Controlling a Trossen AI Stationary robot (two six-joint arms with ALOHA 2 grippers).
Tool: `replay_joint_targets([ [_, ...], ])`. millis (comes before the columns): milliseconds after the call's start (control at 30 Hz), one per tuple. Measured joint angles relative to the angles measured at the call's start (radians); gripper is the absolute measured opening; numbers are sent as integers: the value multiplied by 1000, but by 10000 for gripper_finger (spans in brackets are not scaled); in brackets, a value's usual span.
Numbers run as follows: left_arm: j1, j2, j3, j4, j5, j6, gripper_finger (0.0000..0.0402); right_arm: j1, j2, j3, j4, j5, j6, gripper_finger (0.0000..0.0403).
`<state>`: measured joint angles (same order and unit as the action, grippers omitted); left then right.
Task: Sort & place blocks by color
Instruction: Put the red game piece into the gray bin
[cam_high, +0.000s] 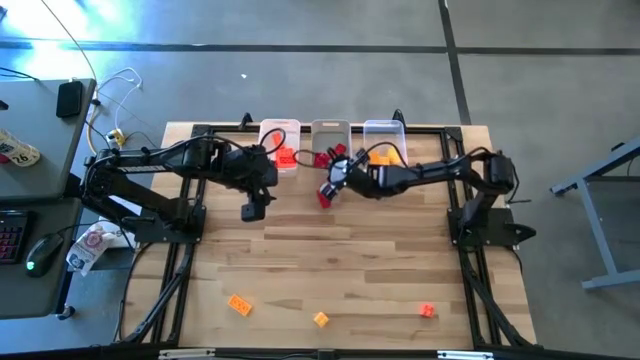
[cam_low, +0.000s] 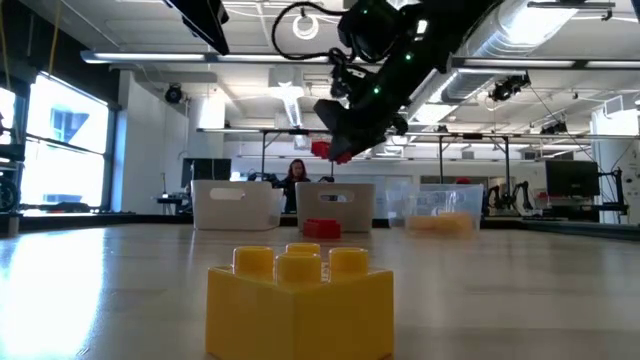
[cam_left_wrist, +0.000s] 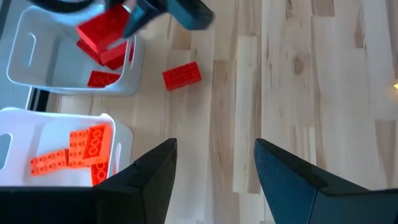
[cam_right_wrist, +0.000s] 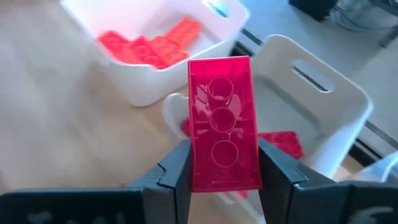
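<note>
The red block (cam_right_wrist: 222, 124) hangs across the middle bin's near rim (cam_right_wrist: 170, 104), so I need to move the red block farther inside the bin before my right gripper releases it.
My right gripper (cam_right_wrist: 224, 165) is shut on a red block (cam_right_wrist: 221, 118) and hangs over the near side of the middle white bin (cam_high: 330, 132). Red blocks (cam_left_wrist: 102, 79) lie in that bin. Another red block (cam_left_wrist: 181, 76) lies flat on the table just in front of it. The left bin (cam_high: 280, 140) holds orange-red blocks (cam_left_wrist: 81, 149), and the right bin (cam_high: 385, 135) holds orange-yellow ones. My left gripper (cam_left_wrist: 214, 162) stands open above the table, near the left bin, with nothing between its fingers. My right gripper pinches the red block's two long sides (cam_right_wrist: 194, 168) between its two fingers, near one end. The block's hollow underside faces the wrist camera, and its other end sticks out past the fingertips. The fingers slant down from the table's right. The block (cam_low: 328, 150) is lifted clear, above the bins.
Three loose blocks lie near the table's front edge: an orange one (cam_high: 238, 304), a yellow one (cam_high: 320, 319) and an orange-red one (cam_high: 427, 311). The yellow one fills the foreground of the low view (cam_low: 300, 300). Bare wood lies between them and the bins.
</note>
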<state>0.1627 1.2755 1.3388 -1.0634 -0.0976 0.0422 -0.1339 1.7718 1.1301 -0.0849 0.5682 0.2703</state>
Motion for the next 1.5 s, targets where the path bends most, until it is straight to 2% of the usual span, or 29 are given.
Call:
replay_joint_targets([
  [167,0,0,0,-11,0,-5,200,-67,0,0,0,-12,18,116],
  [467,0,0,0,-14,0,-14,200,-169,2,0,1,-167,111,117],
  [600,0,0,0,-14,0,-38,200,-205,10,0,-10,-282,159,117],
  [933,0,0,0,-30,1,-50,200,-215,13,1,-41,-297,142,118],
  [1067,0,8,0,-86,3,-50,200,-215,13,1,-54,-315,106,136],
  [1333,0,14,-1,-153,14,-91,200,-215,13,25,-59,-328,64,201],
  [1500,0,14,-1,-157,126,-92,200,-215,13,109,-153,-400,81,209],
])
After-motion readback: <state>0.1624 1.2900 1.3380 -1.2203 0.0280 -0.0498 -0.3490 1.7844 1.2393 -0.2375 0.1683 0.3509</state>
